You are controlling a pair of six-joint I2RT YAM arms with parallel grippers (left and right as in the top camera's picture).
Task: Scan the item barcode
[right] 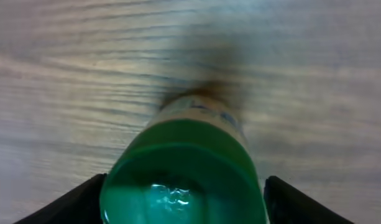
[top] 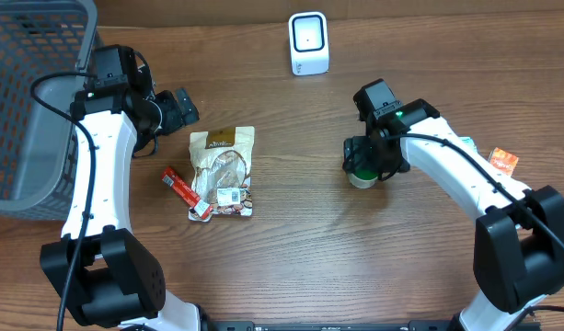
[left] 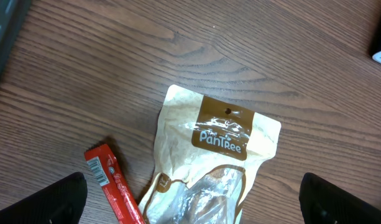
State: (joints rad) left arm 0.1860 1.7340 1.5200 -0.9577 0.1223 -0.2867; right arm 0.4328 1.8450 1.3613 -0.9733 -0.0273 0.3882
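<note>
I need to grab the jar from above with my right gripper, with my fingers on either side of the green lid (top: 362,175) (right: 184,177). The jar's body then stays uncovered to scan the barcode.
A small jar with a green lid (top: 362,175) stands on the table right of centre. My right gripper (top: 364,164) hangs straight over it. In the right wrist view the green lid (right: 184,177) fills the space between the two fingers. A thin gap shows at the right finger, so the right gripper (right: 184,202) is open around the jar. The white barcode scanner (top: 308,42) stands at the back centre. My left gripper (top: 178,108) is open above the top of a beige snack pouch (left: 210,149), with its fingers (left: 56,202) wide apart and nothing between them.
A red snack stick (left: 109,183) with a printed barcode lies left of the pouch (top: 224,170). A grey mesh basket (top: 24,110) fills the far left. An orange packet (top: 503,162) lies at the right edge, behind the right arm.
</note>
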